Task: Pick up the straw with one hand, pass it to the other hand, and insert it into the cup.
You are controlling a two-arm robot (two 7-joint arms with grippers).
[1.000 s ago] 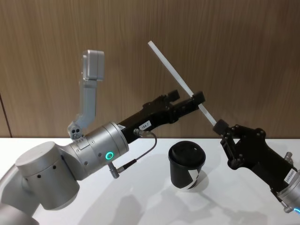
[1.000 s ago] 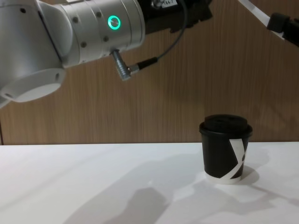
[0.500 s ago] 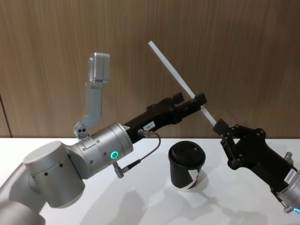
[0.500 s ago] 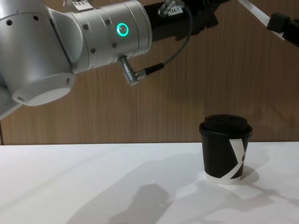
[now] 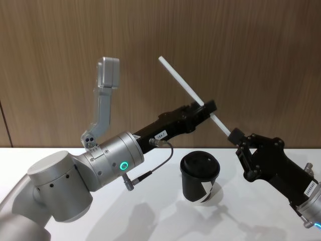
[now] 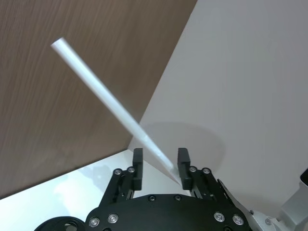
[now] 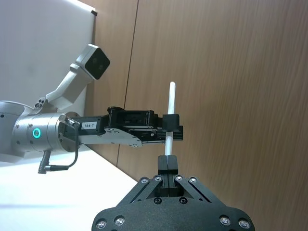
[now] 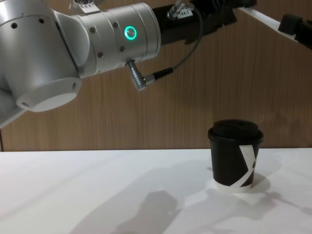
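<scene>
My left gripper is to grab the straw by its middle [image 5: 202,104] next. The straw's lower end then stays free to go into the cup [image 5: 199,176].
The white straw [image 5: 185,84] slants through the air above and behind the cup, with its upper end to the left. My right gripper [image 5: 234,134] is shut on the straw's lower end, which the right wrist view shows between the closed fingers [image 7: 167,166]. My left gripper [image 5: 206,107] reaches in from the left and stands partly open, one finger on each side of the straw's middle. In the left wrist view the straw [image 6: 101,94] passes through the gap [image 6: 160,161], nearer one finger. The black lidded cup [image 5: 199,176] stands upright on the white table [image 5: 150,221], below both grippers.
A brown wood-panel wall [image 5: 251,50] rises right behind the table. The left arm's thick silver wrist [image 5: 108,160] with its green ring light and grey cable [image 5: 161,159] hangs over the table's left half. The cup [image 8: 235,155] is the only thing standing on the table.
My left arm has shifted right and partly closed its fingers astride the straw's middle. The straw's upper end has tipped down, while the right gripper and the cup have stayed put.
</scene>
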